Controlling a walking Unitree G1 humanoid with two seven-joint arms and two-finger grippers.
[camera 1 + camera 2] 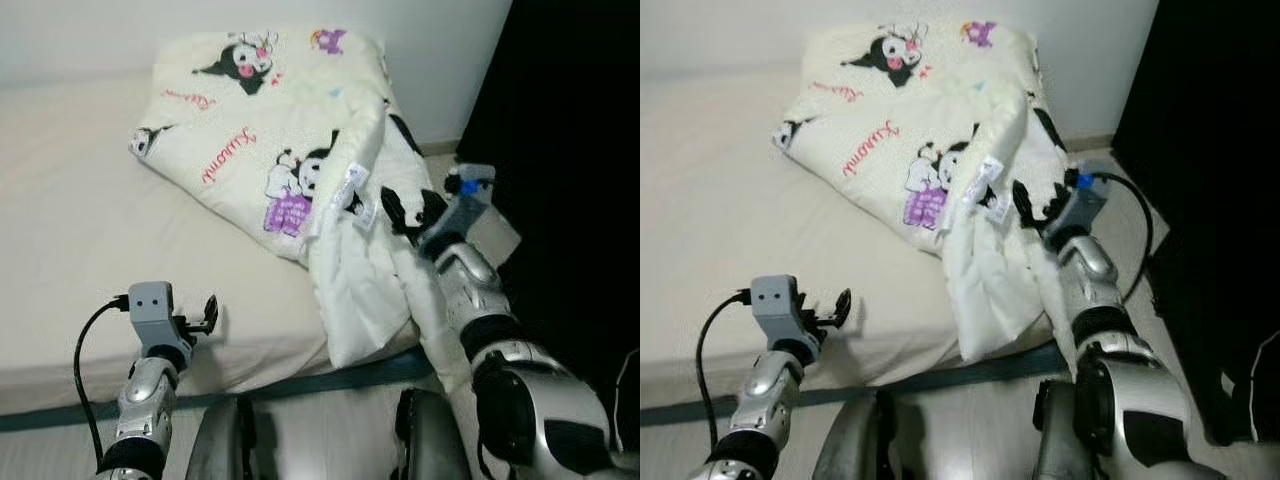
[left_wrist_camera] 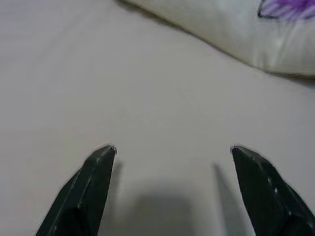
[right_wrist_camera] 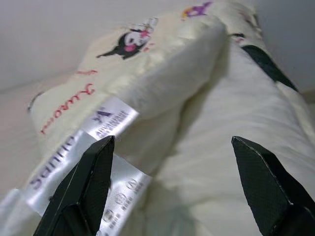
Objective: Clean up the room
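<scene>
The robot's right gripper will grab the blanket (image 1: 270, 130) by its raised fold (image 1: 345, 330) next, because the printed part lies bunched on the right part of the bed.
A cream blanket (image 1: 270, 130) printed with black and purple cartoon characters lies bunched on the right part of the bed (image 1: 70, 220), one corner hanging over the front edge. My right gripper (image 1: 1038, 212) is open just in front of the hanging fold, its fingers (image 3: 88, 182) spread beside the white care labels (image 3: 106, 123). My left gripper (image 1: 205, 318) is open low over the bare sheet (image 2: 147, 98) near the front edge of the bed, with nothing between its fingers.
A white wall (image 1: 100, 30) runs behind the bed. A black curtain or panel (image 1: 570, 150) stands at the right. The bed's dark frame edge (image 1: 300, 385) runs along the front, with pale floor (image 1: 960, 430) below.
</scene>
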